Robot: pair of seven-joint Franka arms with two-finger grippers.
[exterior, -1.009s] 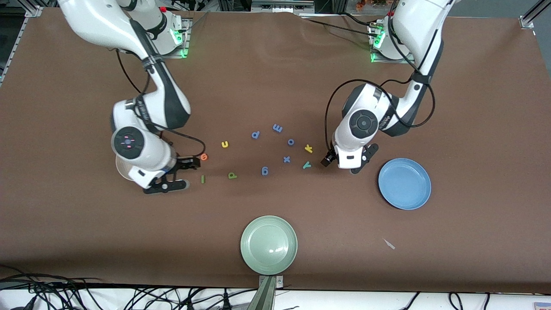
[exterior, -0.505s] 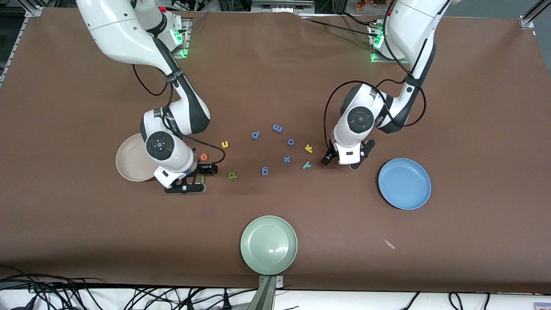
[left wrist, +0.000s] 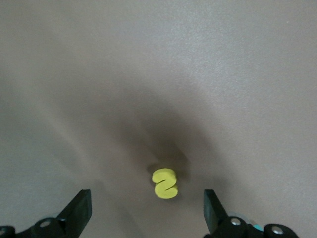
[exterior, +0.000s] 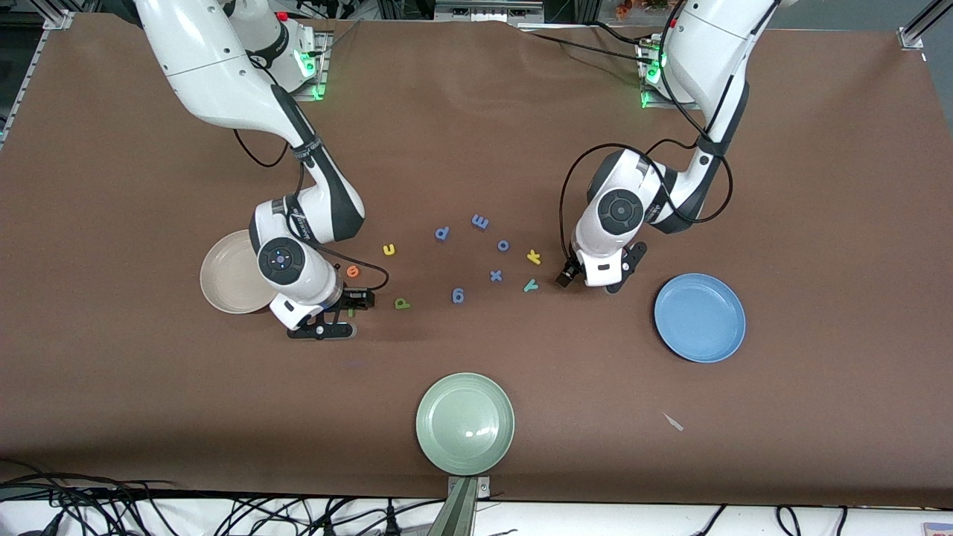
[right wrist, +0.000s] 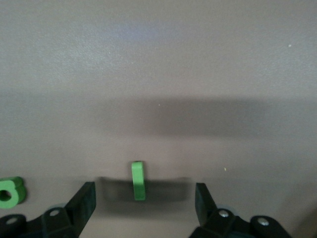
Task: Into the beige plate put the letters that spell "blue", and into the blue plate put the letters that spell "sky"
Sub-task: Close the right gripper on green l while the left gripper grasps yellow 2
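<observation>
The yellow s is the first letter of "sky" and needs to go on the blue plate (exterior: 700,318), so my left gripper needs to pick it up by its curved sides next.
In the right wrist view the dark green l (right wrist: 138,181) lies on the table between the open fingers of my right gripper (right wrist: 142,204), and the olive b (right wrist: 10,191) lies beside it. My right gripper (exterior: 335,316) is low beside the beige plate (exterior: 223,275). Yellow u (exterior: 389,249), orange e (exterior: 352,272) and b (exterior: 402,303) lie close by. My left gripper (left wrist: 146,213) is open around the yellow s (left wrist: 165,183), apart from it. From the front my left gripper (exterior: 616,274) hides the s. Yellow k (exterior: 533,257) and teal y (exterior: 530,284) lie beside it, and the blue plate (exterior: 700,318) toward the left arm's end.
Several periwinkle-blue letters (exterior: 480,221) lie scattered mid-table between the two arms. A pale green plate (exterior: 464,423) sits near the table's front edge. A small scrap (exterior: 673,422) lies nearer the front camera than the blue plate.
My right arm has swung off the beige plate toward the table's middle, and its gripper now straddles the l. My left gripper has come down lower.
</observation>
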